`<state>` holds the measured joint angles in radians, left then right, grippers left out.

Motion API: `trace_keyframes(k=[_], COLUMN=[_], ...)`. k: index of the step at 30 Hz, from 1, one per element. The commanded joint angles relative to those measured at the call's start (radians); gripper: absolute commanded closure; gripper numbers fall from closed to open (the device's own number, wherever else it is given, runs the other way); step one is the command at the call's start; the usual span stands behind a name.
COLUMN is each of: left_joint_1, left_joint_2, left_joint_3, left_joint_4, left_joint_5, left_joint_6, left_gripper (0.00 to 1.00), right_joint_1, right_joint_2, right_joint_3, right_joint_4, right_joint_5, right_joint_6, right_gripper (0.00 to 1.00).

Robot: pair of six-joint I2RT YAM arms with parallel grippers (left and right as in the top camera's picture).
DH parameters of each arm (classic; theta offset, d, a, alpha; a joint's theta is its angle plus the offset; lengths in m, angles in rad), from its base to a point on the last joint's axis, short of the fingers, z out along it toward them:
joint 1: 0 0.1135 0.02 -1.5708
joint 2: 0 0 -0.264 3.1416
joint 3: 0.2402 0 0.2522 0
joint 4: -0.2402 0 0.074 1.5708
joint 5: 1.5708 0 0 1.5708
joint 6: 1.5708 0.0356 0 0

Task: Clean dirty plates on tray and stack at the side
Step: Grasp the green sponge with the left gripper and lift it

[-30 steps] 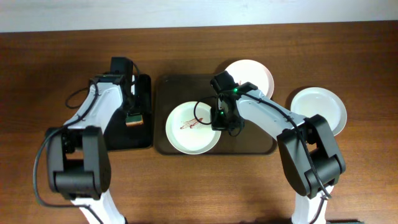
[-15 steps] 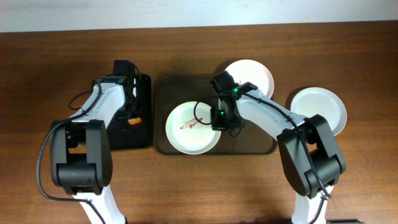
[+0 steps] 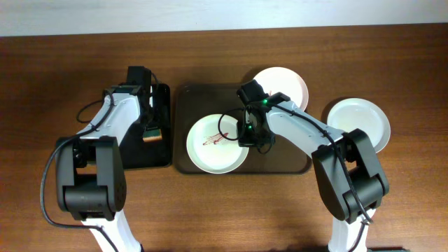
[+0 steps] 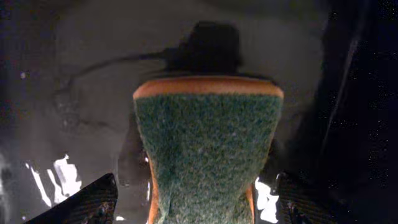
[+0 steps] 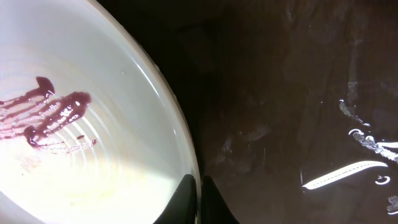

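Note:
My left gripper closes on the sponge's narrow part (image 3: 152, 131) (image 4: 203, 198) next, since it lies between the open fingers with both sides free. Closing now would catch it.
A white dirty plate (image 3: 213, 145) with red smears lies on the brown tray (image 3: 280, 157). My right gripper (image 3: 247, 134) is shut on its right rim; the right wrist view shows the fingers (image 5: 200, 186) pinching the plate's edge (image 5: 93, 137). A green and orange sponge (image 3: 151, 133) lies on the black tray (image 3: 140, 154). My left gripper (image 3: 150, 124) is over it. In the left wrist view its fingers (image 4: 199, 199) stand apart on either side of the sponge (image 4: 208, 143), with gaps on both sides.
Another white plate (image 3: 283, 82) with a red smear overlaps the brown tray's back right corner. A clean white plate (image 3: 360, 122) lies on the wooden table to the right. The black tray's wet floor (image 4: 74, 93) surrounds the sponge.
My left arm shifted a little to the right over the black tray. The sponge lies flat. The right arm and plate have not moved.

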<state>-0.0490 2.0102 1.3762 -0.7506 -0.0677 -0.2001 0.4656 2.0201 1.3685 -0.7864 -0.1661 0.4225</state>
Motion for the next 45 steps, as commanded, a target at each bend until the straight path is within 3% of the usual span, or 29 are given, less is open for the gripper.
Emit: trace_keyframes(k=[1,3,9,13,24,45], left_joint_1=[0.006,0.006,0.006,0.006,0.006,0.015], left_joint_2=[-0.035,-0.035,-0.035,-0.035,-0.108,-0.515], left_joint_3=[-0.001,-0.001,-0.001,-0.001,-0.001,-0.001], left_joint_4=[0.014,0.019,0.032,0.031,0.002,0.070], left_joint_5=[-0.011,-0.011,-0.010,-0.007,-0.022,-0.140], left_joint_6=[0.003,0.003,0.003,0.003,0.003,0.038], left_gripper=[0.23,0.28,0.83,1.00,1.00,1.00], right_joint_1=[0.006,0.006,0.006,0.006,0.006,0.006], right_joint_2=[0.000,0.000,0.000,0.000,0.000,0.000], right_joint_3=[-0.009,-0.009,-0.009,-0.009,-0.009,-0.009], right_joint_4=[-0.010,-0.010,-0.010,-0.010,-0.010,-0.014], right_joint_5=[0.013,0.013,0.013,0.013,0.013,0.013], right_joint_6=[-0.007,-0.007,-0.007,-0.007,-0.007,-0.007], right_gripper=[0.96,0.96,0.96,0.96,0.96,0.96])
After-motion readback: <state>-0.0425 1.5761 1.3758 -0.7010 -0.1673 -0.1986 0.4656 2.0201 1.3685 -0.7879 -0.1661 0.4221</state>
